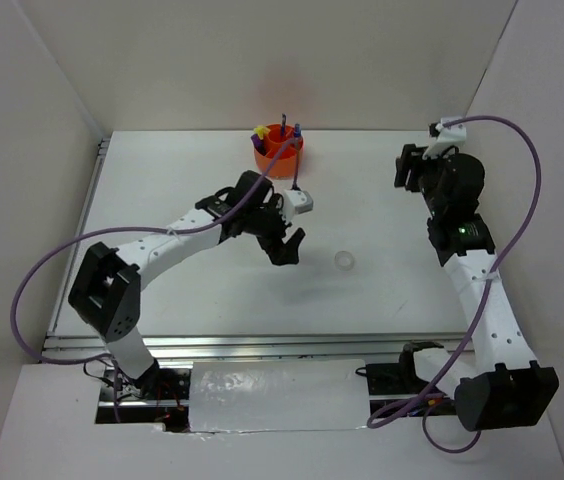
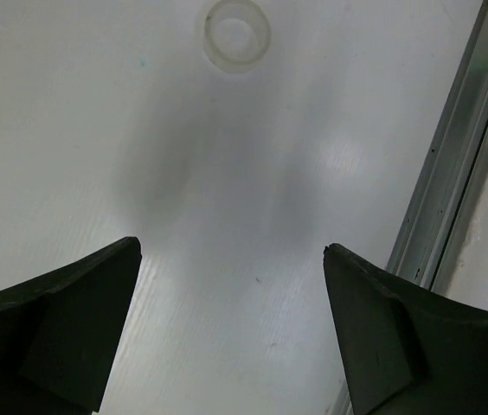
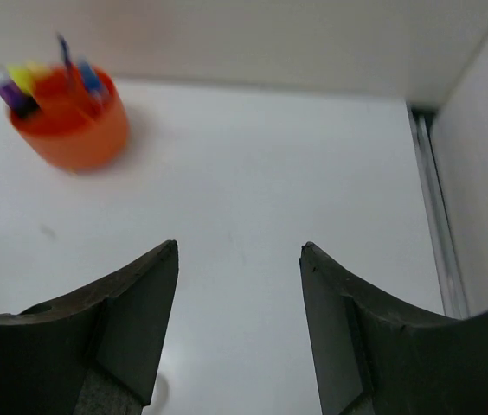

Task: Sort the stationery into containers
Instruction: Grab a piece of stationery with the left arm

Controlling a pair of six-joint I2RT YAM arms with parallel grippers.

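I need to grab the clear tape ring's outer rim (image 1: 344, 269) with my left gripper next, which leaves the clear tape ring's open hole (image 1: 344, 259) free for my right gripper.
A round orange organiser (image 1: 278, 156) stands at the back middle of the table, with yellow and purple highlighters and a blue pen sticking up from it; the right wrist view has it at upper left (image 3: 73, 121). A clear tape ring (image 1: 344, 260) lies flat on the table; it shows at the top of the left wrist view (image 2: 236, 34). My left gripper (image 1: 290, 248) hovers open just left of the ring, nothing between its fingers. My right gripper (image 1: 405, 166) is raised at the far right, open and empty.
A metal rail (image 2: 452, 164) runs along the table's near edge. White walls close in the back and both sides. A foil-covered panel (image 1: 277, 395) lies between the arm bases.
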